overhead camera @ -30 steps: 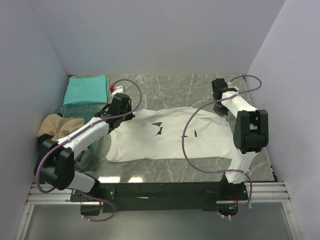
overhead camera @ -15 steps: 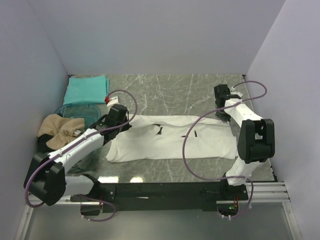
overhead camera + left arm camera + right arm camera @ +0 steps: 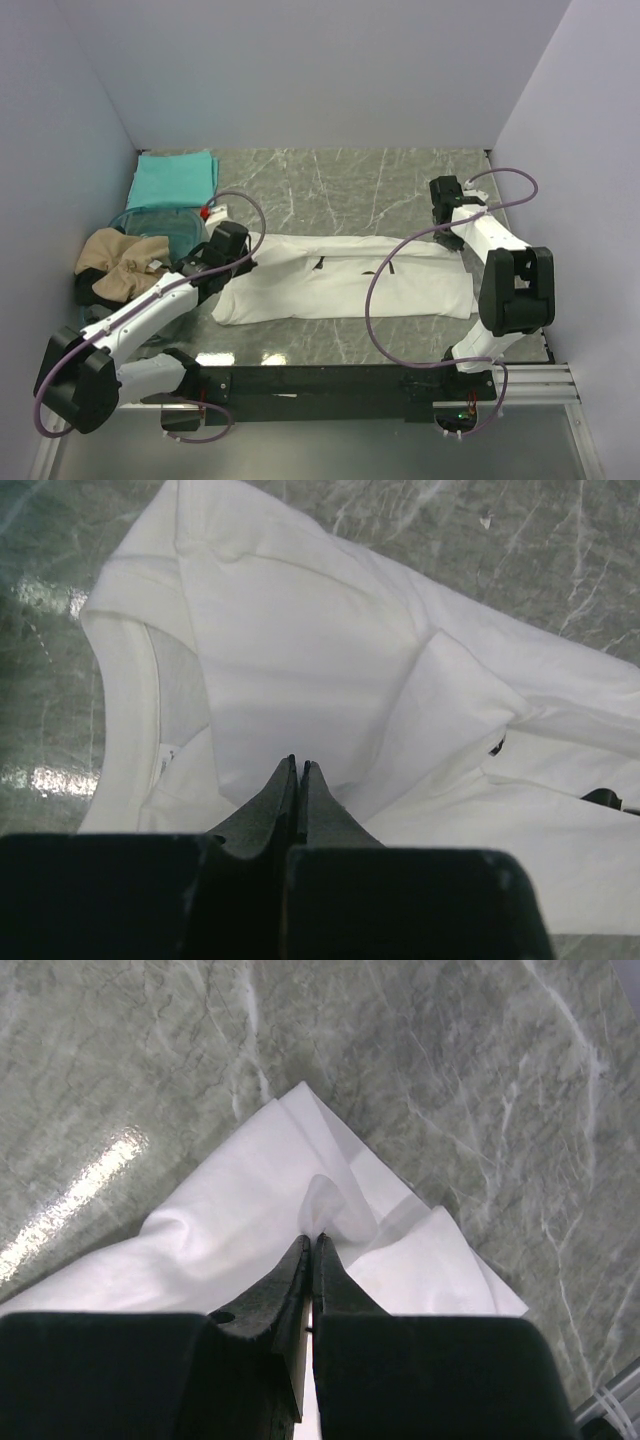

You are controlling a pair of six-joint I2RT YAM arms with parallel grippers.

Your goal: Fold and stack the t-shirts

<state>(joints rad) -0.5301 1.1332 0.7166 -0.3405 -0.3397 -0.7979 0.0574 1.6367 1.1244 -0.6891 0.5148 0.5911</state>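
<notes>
The puckered hem end is resting low on the flat white t-shirt and would stay there, so my right gripper will let it go.
The white t-shirt lies across the middle of the table as a long band, its far edge doubled over toward the near side, with small black marks showing at the fold. My left gripper is shut on cloth at the collar end. My right gripper is shut on a puckered bit of the hem end. A folded teal t-shirt rests at the back left. A crumpled tan t-shirt sits at the left.
A clear blue-tinted bin stands at the left under the tan t-shirt, close behind my left arm. Walls close in the left, back and right sides. Bare marble table stretches behind the white t-shirt.
Both grippers have come toward the near edge, dragging the white t-shirt's far edge over itself. The shirt is now a narrower band and its black marks are partly covered.
</notes>
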